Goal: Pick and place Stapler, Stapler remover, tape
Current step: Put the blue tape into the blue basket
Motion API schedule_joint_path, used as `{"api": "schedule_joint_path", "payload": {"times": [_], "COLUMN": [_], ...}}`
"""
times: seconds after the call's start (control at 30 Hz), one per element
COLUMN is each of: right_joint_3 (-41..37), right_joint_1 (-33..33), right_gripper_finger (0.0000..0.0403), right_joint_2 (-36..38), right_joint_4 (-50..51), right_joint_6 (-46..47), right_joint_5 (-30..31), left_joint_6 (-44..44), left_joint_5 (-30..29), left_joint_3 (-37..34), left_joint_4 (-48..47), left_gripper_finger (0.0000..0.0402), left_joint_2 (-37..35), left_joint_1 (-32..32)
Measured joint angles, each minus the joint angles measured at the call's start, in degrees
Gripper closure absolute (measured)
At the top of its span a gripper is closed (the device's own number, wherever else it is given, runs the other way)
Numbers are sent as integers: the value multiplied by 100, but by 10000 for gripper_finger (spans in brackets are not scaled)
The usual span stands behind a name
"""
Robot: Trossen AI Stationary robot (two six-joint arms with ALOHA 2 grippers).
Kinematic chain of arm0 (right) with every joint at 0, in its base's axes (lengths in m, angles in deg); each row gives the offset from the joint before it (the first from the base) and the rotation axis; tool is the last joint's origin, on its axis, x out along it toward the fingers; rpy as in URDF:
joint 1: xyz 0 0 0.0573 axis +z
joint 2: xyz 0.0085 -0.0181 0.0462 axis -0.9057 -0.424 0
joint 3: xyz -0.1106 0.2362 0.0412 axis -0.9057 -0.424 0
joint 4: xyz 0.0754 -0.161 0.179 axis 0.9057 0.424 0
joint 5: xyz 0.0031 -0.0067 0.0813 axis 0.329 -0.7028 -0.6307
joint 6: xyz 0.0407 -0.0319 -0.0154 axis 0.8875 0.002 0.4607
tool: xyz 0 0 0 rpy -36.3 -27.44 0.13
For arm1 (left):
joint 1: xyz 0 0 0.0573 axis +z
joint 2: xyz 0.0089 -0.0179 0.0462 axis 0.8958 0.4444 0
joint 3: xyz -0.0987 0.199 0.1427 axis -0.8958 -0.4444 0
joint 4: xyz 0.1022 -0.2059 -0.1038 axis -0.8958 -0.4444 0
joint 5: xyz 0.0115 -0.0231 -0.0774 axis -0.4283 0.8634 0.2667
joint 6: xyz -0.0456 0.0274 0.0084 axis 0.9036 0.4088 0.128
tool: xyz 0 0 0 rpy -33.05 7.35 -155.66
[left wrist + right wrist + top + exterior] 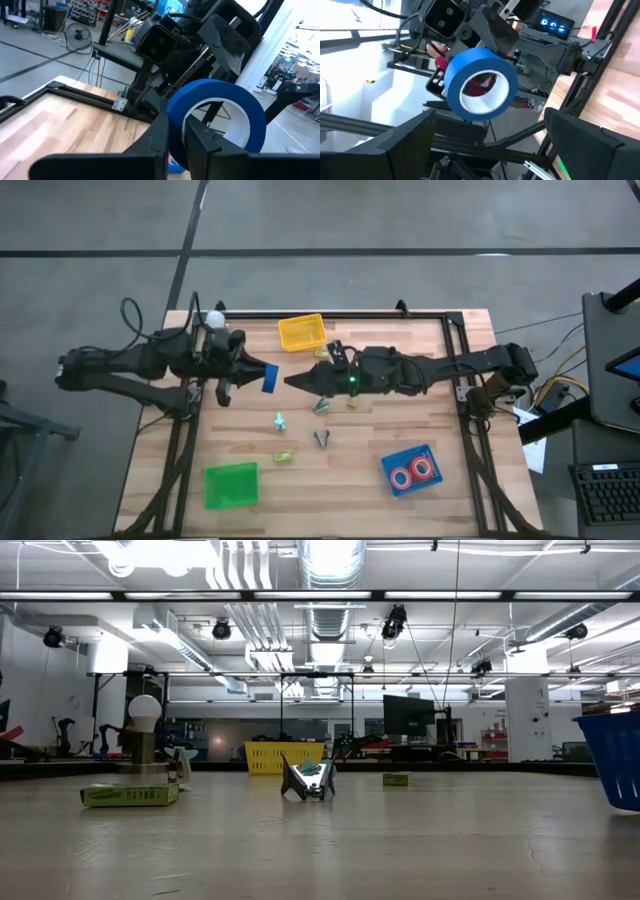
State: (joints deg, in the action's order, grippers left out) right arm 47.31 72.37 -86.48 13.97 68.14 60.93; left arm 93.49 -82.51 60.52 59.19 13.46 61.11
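Note:
The blue tape roll needs to go with the other rolls, so my right gripper needs to grab the roll by its outer ring [270, 378] next.
My left gripper [262, 376] is shut on a blue tape roll [271, 377] over the table's middle left, seen close in the left wrist view [220, 107]. My right gripper [292, 380] is open just to the right of the roll. In the right wrist view its fingers stand wide apart [495, 145], facing the roll's hole [480, 86] without touching it. Two red tape rolls [412, 472] lie flat in a blue box [390, 465]. A dark stapler remover [321, 438] stands on the table, also in the low view [308, 782]. My left gripper holds the blue roll by its ring wall [176, 131], one finger [202, 145] inside the hole and the other [157, 137] outside. The fingers come level from the table's left. The roll stands on edge, lifted clear of the table, its hole facing the right arm.
A yellow basket [302, 332] sits at the far edge, a green box [231, 485] near left. Small items lie mid-table: a teal one [280, 420], a yellow-green one [283, 456], and others under the right gripper [320, 405]. A bulb-topped post [213, 320] stands far left.

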Motion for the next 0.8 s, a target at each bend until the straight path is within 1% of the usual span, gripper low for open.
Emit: {"api": "schedule_joint_path", "payload": {"times": [0.1, 0.2, 0.37, 0.43, 0.53, 0.7, 0.8], "right_joint_3": [-2, -5, -22, -37, -37, -52, -55], "right_joint_1": [-43, -63, -91, -108, -129, -146, -152], "right_gripper_finger": [39, 39, 39, 39, 39, 39, 39], "right_joint_2": [-2, -2, -2, -2, 15, 10, 8], "right_joint_4": [0, -51, -478, -694, -736, -753, -760], "right_joint_6": [131, 232, 246, 212, 237, 255, 235], "right_joint_5": [-98, -122, -155, -144, -142, -148, -154], "left_joint_6": [-45, -181, -308, -310, -307, -299, -285], "left_joint_5": [-124, -149, -147, -142, -136, -143, -123], "left_joint_3": [71, 167, 261, 286, 286, 277, 285], "left_joint_4": [35, 275, 439, 659, 1140, 1353, 1321], "left_gripper_finger": [364, 365, 364, 364, 365, 364, 365], "left_joint_2": [183, 355, 586, 626, 686, 757, 804], "left_joint_1": [-11, -9, -9, -9, -11, -11, -26]}}
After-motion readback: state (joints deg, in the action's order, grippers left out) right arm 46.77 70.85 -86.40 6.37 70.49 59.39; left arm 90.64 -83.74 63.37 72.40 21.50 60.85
